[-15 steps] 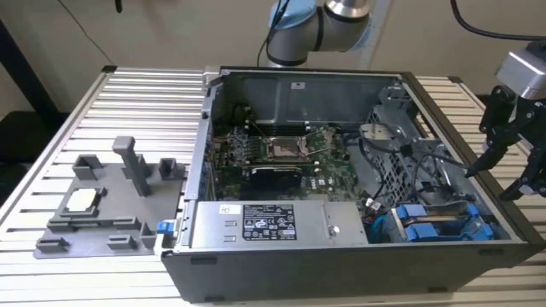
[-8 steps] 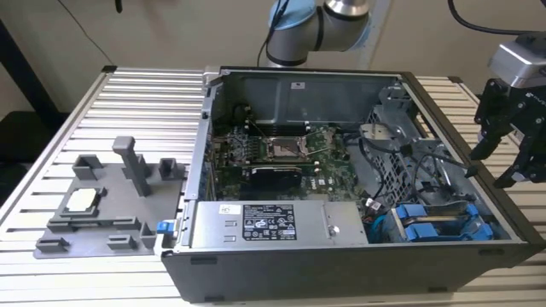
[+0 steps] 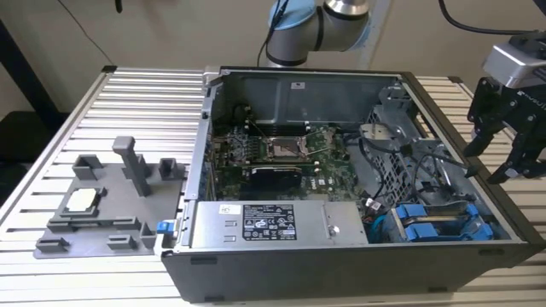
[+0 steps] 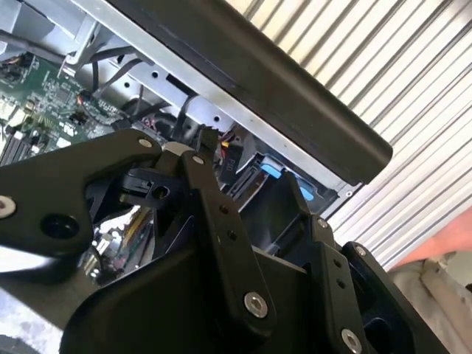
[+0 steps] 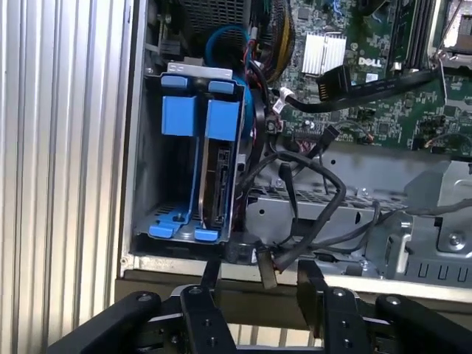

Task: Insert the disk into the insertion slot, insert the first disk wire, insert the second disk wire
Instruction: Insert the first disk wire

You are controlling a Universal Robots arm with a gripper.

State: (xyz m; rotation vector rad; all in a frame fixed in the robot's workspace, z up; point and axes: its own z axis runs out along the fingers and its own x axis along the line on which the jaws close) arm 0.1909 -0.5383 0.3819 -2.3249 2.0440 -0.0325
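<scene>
The black wire loops slack (image 5: 330, 210) beside the cage. To insert it, my gripper grabs the connector end (image 5: 266, 270) that sticks out over the case's rim next.
The disk (image 5: 219, 181) stands in its blue carrier inside the insertion slot of the dark grey drive cage (image 5: 146, 162), next to another blue-ended carrier (image 5: 179, 114). In the exterior view the blue carrier ends (image 3: 436, 222) show at the case's near corner on the exterior view's right. Dark wires (image 5: 313, 210) loop loosely beside the cage, and one connector end (image 5: 267, 276) hangs by the case rim. My gripper (image 3: 495, 157) hovers open above the case's wall on the exterior view's right, holding nothing. Its fingers (image 5: 210, 291) frame the hanging connector end from outside the case.
The open computer case (image 3: 341, 272) lies on a slatted metal table (image 3: 128, 96). Inside are a green motherboard (image 3: 282, 150) and a boxed power supply (image 3: 265, 224). A grey fixture plate (image 3: 102, 211) with upright blocks lies on the exterior view's left.
</scene>
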